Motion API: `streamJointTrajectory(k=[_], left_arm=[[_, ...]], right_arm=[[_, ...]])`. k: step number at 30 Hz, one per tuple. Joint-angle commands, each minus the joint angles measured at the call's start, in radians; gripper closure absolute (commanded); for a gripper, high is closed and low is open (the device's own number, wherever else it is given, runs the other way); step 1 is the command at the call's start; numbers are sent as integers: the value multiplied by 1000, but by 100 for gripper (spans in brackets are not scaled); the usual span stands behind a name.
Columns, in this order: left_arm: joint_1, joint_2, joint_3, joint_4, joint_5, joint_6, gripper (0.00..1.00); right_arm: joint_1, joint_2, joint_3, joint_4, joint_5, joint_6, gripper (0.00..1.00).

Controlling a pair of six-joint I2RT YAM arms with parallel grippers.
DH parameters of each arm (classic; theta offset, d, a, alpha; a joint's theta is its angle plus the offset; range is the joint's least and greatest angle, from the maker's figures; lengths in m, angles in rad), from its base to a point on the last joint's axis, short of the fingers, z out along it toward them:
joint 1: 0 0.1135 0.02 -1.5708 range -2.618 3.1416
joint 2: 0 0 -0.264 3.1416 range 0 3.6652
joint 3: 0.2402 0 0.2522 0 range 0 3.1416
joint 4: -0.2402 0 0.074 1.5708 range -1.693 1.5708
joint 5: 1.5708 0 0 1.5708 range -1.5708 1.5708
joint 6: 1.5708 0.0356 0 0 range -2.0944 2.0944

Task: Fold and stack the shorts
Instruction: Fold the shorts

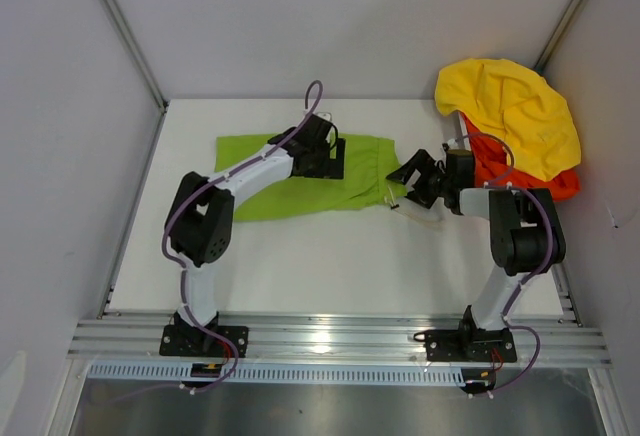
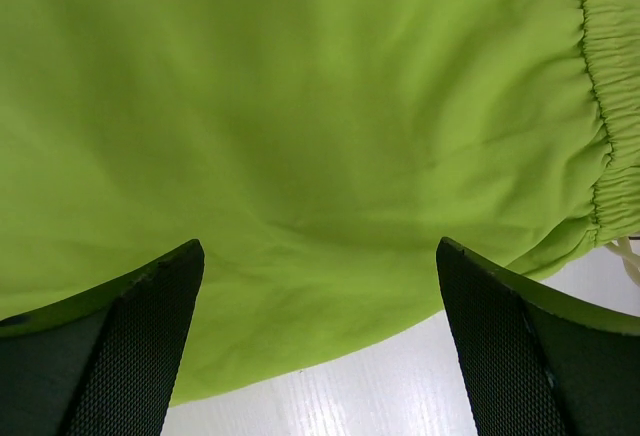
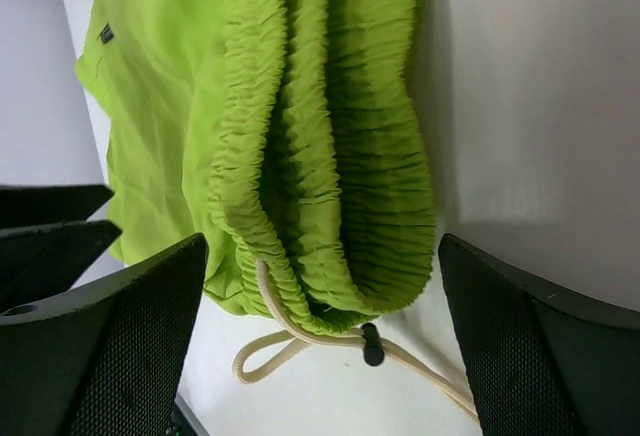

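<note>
My right gripper grabs the lime-green shorts by the gathered waistband's near corner beside the drawstring next, layers together, to fold the shorts' waist end over.
The lime-green shorts lie spread flat across the middle of the white table, waist end to the right. My left gripper hovers open over their upper middle; in the left wrist view its jaws stand wide above the green cloth, holding nothing. My right gripper is open at the waist end. Its wrist view shows the gathered waistband and the pale drawstring between the spread fingers, ungripped. The orange-red shorts lie at the back right, mostly covered.
A yellow cloth is heaped over the orange-red pair in the back right corner. Grey walls close the table on three sides. An aluminium rail with both arm bases runs along the near edge. Bare tabletop lies in front of the green shorts.
</note>
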Motion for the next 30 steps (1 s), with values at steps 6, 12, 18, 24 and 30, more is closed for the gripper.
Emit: streamJointTrajectory(k=[6,12,18,24,30], left_arm=[[-24,72,120,-36,16,46,1],[-31,129,137,-42,39,55,1],[-37,166,149,-63,33,69,1],[-47,198,167,-66,42,72,1],[-63,245,209,-97,34,88,1]], right_arm=[[55,63,87,-109,-9,-59,0],[58,118,138,-221,14,-68,1],[74,75,82,-264,38,-44,0],[78,81,5,-142,-48,68,1],[120,140,22,-45,-70,146,1]])
